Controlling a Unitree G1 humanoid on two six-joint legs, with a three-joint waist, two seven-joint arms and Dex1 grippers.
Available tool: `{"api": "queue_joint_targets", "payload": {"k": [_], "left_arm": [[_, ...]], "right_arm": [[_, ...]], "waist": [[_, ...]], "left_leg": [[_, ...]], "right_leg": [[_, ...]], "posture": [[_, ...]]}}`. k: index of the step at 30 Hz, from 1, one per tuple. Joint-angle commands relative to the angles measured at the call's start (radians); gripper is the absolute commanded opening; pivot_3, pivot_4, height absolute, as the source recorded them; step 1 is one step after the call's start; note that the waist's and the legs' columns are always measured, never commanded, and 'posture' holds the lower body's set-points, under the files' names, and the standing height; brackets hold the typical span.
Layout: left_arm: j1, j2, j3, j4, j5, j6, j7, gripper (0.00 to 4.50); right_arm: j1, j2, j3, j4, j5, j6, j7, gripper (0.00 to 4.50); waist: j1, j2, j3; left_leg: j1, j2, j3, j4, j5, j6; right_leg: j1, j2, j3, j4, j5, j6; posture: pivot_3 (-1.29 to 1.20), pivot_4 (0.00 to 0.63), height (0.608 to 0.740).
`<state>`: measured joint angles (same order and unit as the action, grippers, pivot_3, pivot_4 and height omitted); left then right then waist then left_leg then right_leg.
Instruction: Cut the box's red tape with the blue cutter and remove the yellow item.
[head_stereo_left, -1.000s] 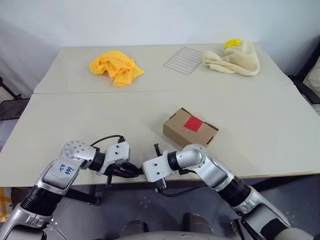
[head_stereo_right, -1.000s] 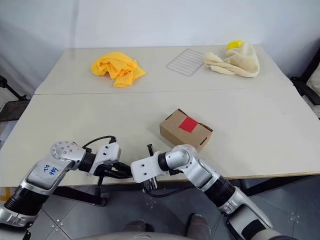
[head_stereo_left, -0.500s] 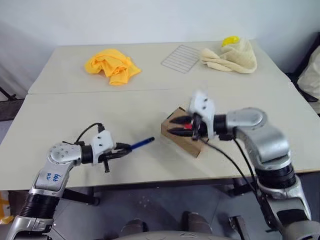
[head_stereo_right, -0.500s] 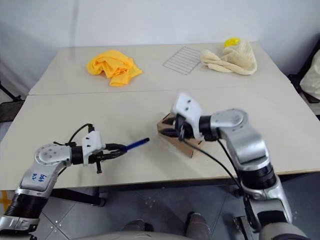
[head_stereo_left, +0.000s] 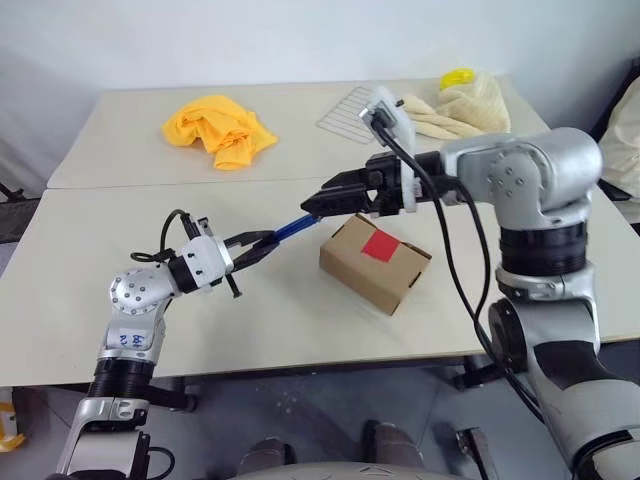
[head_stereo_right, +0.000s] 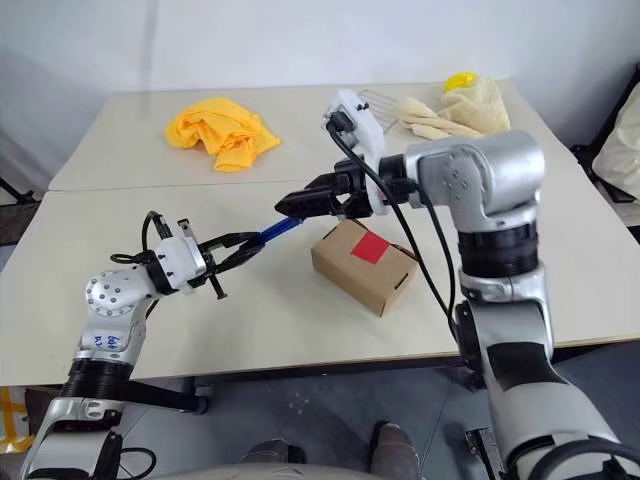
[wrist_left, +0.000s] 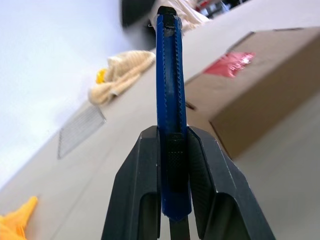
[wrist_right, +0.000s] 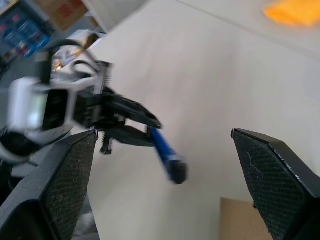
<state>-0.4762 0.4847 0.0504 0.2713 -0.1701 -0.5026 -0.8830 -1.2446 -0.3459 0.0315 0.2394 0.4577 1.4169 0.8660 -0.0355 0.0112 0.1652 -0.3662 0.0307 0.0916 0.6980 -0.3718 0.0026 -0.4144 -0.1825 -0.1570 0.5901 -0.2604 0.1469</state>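
Note:
Next, my right gripper grabs the blue cutter by its dark-capped handle end, which leaves the blade free to slit the red tape.
The brown box lies on the near table with the red tape on its top face. My left gripper is shut on the blue cutter, held above the table left of the box, its dark tip aimed up and right. My right gripper hangs open above the box's left end and points left at the cutter tip. In the right wrist view its fingers stand wide apart, with the cutter ahead of the gap and untouched.
On the far table lie an orange-yellow cloth, a wire rack and a cream cloth with a bright yellow plastic piece on it. A seam joins the two tables.
Both arms rose from the table's front edge. The left gripper lifted the cutter up toward the box. The right gripper swung over the box, turned to face left and opened.

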Motion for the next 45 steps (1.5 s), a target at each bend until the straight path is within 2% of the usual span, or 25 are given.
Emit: {"api": "queue_joint_targets", "payload": {"k": [1, 16, 19, 26, 30, 32, 42, 43, 45], "left_arm": [[-0.013, -0.005, -0.010, 0.001, 0.005, -0.024, 0.020, 0.41], [-0.014, 0.000, -0.023, -0.002, 0.002, -0.023, 0.041, 0.41], [-0.015, 0.000, -0.025, -0.007, 0.000, -0.019, 0.040, 0.41], [-0.011, 0.003, -0.023, -0.012, 0.002, -0.015, 0.045, 0.41], [-0.013, 0.000, -0.016, -0.013, -0.011, 0.028, 0.055, 0.41], [-0.016, -0.009, -0.004, -0.029, -0.040, 0.114, 0.074, 1.16], [-0.028, 0.032, 0.071, -0.107, -0.131, 0.365, 0.116, 4.17], [-0.030, 0.037, 0.084, -0.110, -0.148, 0.391, 0.116, 4.44], [-0.027, 0.046, 0.096, -0.122, -0.175, 0.434, 0.103, 4.50]], "right_arm": [[-0.032, 0.000, 0.009, 0.022, 0.025, -0.021, 0.005, 4.48], [-0.036, -0.019, 0.136, 0.041, 0.034, -0.078, 0.071, 4.48], [-0.050, 0.000, 0.114, 0.069, 0.033, -0.078, 0.050, 3.91], [-0.044, -0.010, 0.136, 0.056, 0.033, -0.087, 0.056, 1.44], [-0.034, -0.023, 0.138, 0.030, 0.040, -0.081, 0.060, 0.16], [-0.033, -0.029, 0.127, 0.014, 0.051, -0.071, 0.056, 0.16], [-0.054, -0.111, 0.029, -0.041, 0.059, -0.056, -0.014, 0.16], [-0.055, -0.127, 0.019, -0.039, 0.055, -0.058, -0.023, 0.16], [-0.057, -0.149, 0.002, -0.036, 0.055, -0.061, -0.036, 0.16]], "waist": [[-0.002, 0.000, 0.000], [-0.003, 0.000, 0.000], [-0.003, 0.000, 0.000], [-0.003, 0.000, 0.000], [-0.003, 0.000, 0.000], [-0.002, 0.000, 0.000], [0.001, 0.000, 0.000], [0.002, 0.000, 0.000], [0.003, 0.000, 0.000]], "left_leg": [[-0.001, 0.000, 0.000, 0.000, 0.000, 0.000], [-0.002, 0.000, 0.000, 0.000, 0.000, 0.000], [-0.002, 0.000, 0.000, 0.000, 0.000, 0.000], [-0.002, 0.000, 0.000, 0.000, 0.000, 0.000], [-0.002, 0.000, 0.000, 0.000, 0.000, 0.000], [-0.002, 0.000, -0.001, 0.000, 0.000, 0.000], [-0.003, 0.000, -0.001, 0.000, 0.000, 0.000], [-0.003, 0.000, -0.001, 0.000, 0.000, 0.000], [-0.003, 0.000, -0.001, 0.000, 0.000, 0.000]], "right_leg": [[-0.001, 0.000, 0.000, 0.000, 0.000, 0.000], [-0.002, 0.000, -0.001, 0.000, 0.000, 0.000], [-0.002, 0.000, -0.001, 0.000, 0.000, 0.000], [-0.002, 0.000, -0.001, 0.000, 0.000, 0.000], [-0.002, 0.000, -0.001, 0.000, 0.000, 0.000], [-0.002, 0.000, -0.001, 0.000, 0.000, 0.000], [-0.002, 0.000, -0.001, 0.000, 0.000, 0.000], [-0.002, 0.000, -0.001, 0.000, 0.000, 0.000], [-0.002, 0.000, -0.001, 0.000, 0.000, 0.000]], "posture": [[0.00, 0.150, 0.740], [0.00, 0.150, 0.740], [0.00, 0.150, 0.740], [0.00, 0.150, 0.740], [0.00, 0.150, 0.740], [0.00, 0.150, 0.740], [0.00, 0.150, 0.740], [0.00, 0.150, 0.740], [0.00, 0.150, 0.740]]}}
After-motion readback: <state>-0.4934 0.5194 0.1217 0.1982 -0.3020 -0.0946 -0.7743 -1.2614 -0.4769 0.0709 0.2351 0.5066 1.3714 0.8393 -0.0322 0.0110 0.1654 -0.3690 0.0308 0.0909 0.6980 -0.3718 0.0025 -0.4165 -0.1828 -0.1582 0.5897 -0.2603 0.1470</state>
